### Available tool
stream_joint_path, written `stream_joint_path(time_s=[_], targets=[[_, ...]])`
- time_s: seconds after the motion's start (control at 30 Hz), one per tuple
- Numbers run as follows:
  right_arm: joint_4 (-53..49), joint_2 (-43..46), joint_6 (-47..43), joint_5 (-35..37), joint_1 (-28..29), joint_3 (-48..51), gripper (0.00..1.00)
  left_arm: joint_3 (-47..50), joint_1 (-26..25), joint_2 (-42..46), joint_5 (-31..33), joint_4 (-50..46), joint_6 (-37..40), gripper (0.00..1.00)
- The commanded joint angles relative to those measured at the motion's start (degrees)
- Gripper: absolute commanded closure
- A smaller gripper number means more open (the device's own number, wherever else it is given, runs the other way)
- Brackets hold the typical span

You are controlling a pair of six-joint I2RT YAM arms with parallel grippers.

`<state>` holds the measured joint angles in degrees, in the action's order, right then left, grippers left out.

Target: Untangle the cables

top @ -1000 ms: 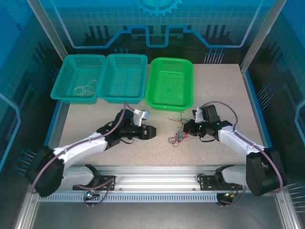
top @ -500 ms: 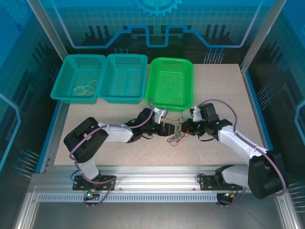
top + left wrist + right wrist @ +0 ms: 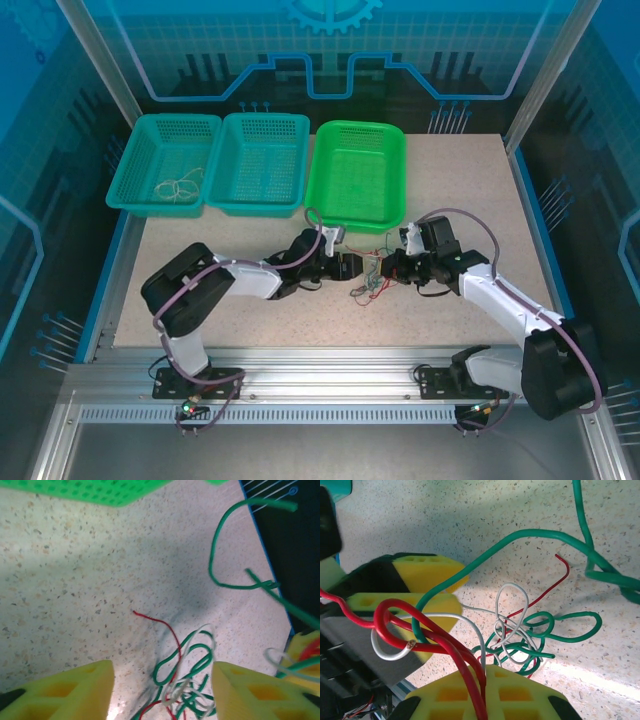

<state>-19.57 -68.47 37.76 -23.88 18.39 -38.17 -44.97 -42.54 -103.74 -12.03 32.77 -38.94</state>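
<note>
I will grab the white loops of the tangle (image 3: 372,279) (image 3: 192,685) with my left gripper next, opposite my right gripper's hold, to pull the white cable free.
The cables (image 3: 370,287) lie in a small tangle of green, white and red wire on the speckled table, in front of the green basket. My left gripper (image 3: 360,268) comes in from the left; in the left wrist view it (image 3: 162,695) is open, its yellow fingers either side of the tangle (image 3: 192,685). A green loop (image 3: 214,555) rises off to the right. My right gripper (image 3: 391,267) faces it from the right, and in the right wrist view it (image 3: 485,692) is shut on red and white cables (image 3: 440,640) that run up from the tangle (image 3: 520,640).
Along the back stand two teal baskets, the left one (image 3: 160,208) holding a pale cable (image 3: 178,186), the middle one (image 3: 255,208) beside it, then a bright green basket (image 3: 355,226). The table's blue right edge (image 3: 272,575) is well away from the tangle.
My left arm has swung right from the table's middle until its gripper reached the tangle. The right gripper has stayed put, still gripping the cables.
</note>
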Motion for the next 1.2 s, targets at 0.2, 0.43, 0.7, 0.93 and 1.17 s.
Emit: stream_joint_path(time_s=[0.2,0.43,0.7,0.93,1.17], targets=[[-2.21,0.83,1.81,2.9,0.2,-1.09,1.0,-2.23,-0.28,-3.07,-0.89,1.43,-3.02,1.0],[-8.75,7.02,4.14,9.46,-15.04,4.96,1.0,5.86,5.92,19.9,6.99,-9.4,-3.96,1.0],[-12.99,10.88,1.71,14.44,-26.36,9.84,0.95,2.64,11.81,39.92,13.34,-36.47,3.97,1.0],[-19.23,13.15,-2.39,12.57,-21.08,3.57,0.45,2.79,11.61,38.73,10.07,-36.91,3.17,1.0],[-21.1,15.74,-1.07,32.22,7.65,-4.56,0.31,1.43,11.27,40.01,10.57,-39.67,4.11,1.0]])
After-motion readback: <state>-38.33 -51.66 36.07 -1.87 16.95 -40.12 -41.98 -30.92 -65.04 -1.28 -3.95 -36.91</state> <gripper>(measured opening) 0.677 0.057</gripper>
